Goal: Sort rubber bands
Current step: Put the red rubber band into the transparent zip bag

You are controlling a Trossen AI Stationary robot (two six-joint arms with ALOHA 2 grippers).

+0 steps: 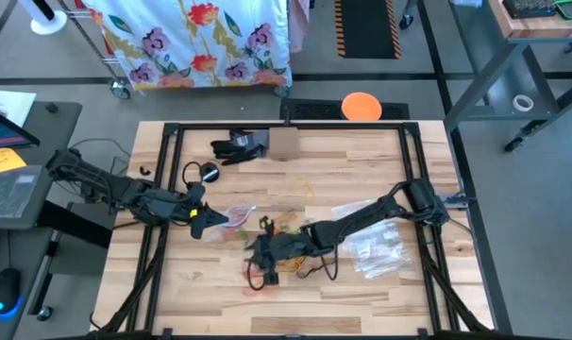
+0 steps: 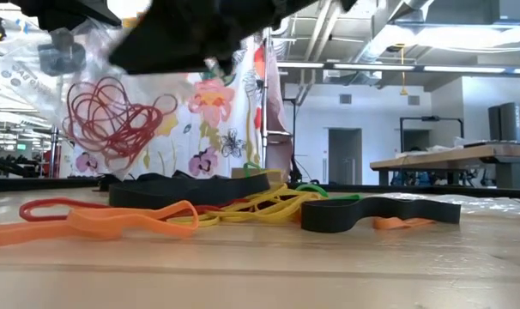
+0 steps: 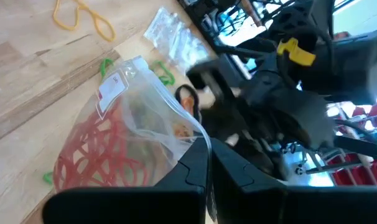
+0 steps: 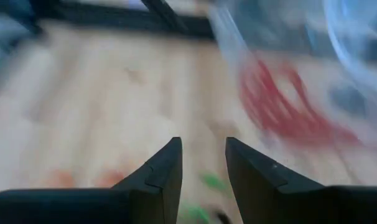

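Observation:
My right gripper is to grab the looped end of the red rubber band next, so that the band can be sorted into the clear bag (image 1: 237,216) (image 4: 288,109).
A clear plastic bag (image 3: 132,124) with red rubber bands (image 2: 105,112) inside is held up at the table's middle, my left gripper (image 3: 207,171) shut on it. Loose rubber bands (image 2: 243,206) in orange, yellow, green, red and black lie in a pile on the wood (image 1: 286,227) below and beside the bag. My right gripper (image 4: 203,158) stands open just near of the bag (image 1: 260,253), over the pile, with nothing between its fingers. My left gripper pinches the bag's edge (image 3: 198,134) between its two shut fingers, coming from the table's left and slanting a little downward. The bag reaches away from the fingertips with the red bands bunched in its far part. In the low view the bag hangs above the table.
More clear zip bags (image 1: 376,247) lie to the right, under the right arm. A black glove-like thing (image 1: 239,146) and a small cardboard box (image 1: 283,144) sit at the far edge, black cables (image 1: 196,173) at far left. The near strip of wood is bare.

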